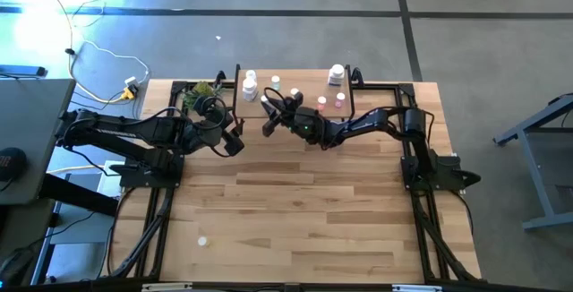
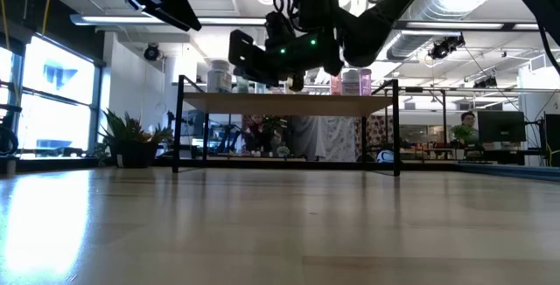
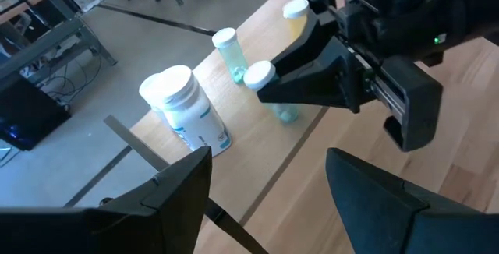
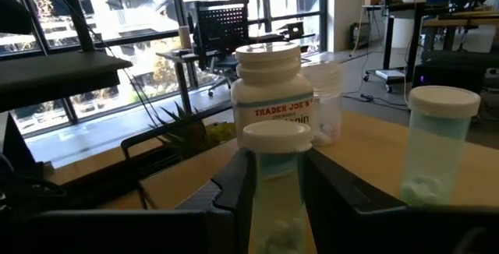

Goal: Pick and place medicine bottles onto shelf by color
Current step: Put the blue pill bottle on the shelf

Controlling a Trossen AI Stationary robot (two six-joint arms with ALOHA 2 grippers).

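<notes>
The pale green-blue bottle is upright with its base at the shelf board (image 4: pixel 366 168) and would stay standing, so my right gripper is ready to open now.
The shelf (image 1: pixel 309 113) stands at the table's far edge. On it are two large white bottles (image 1: pixel 251 81), another white bottle (image 1: pixel 336 74), two pink ones (image 1: pixel 340 101) and small pale ones (image 1: pixel 276 81). My right gripper (image 1: pixel 269 115) reaches over the shelf's near edge and is shut on a pale green-blue bottle with a white cap (image 4: pixel 273 135). This bottle also shows in the left wrist view (image 3: pixel 257 75). A second pale green-blue bottle (image 4: pixel 437 145) stands upright on the shelf beside it. My left gripper (image 1: pixel 237 141) is open and empty, in the air just near of the shelf's left part. My right gripper pinches the pale green-blue bottle by the sides of its body, just below the cap (image 4: pixel 273 207), between its two fingers. The fingers come about level from the table's right side. The bottle is upright, with its base (image 3: pixel 284 114) at the shelf board. Whether it rests there, I cannot tell.
A green leafy plant (image 1: pixel 199 95) stands left of the shelf, close to my left arm. A small white object (image 1: pixel 203 239) lies on the table near its near left corner. A yellow bottle (image 3: pixel 295 12) stands farther along the shelf.
</notes>
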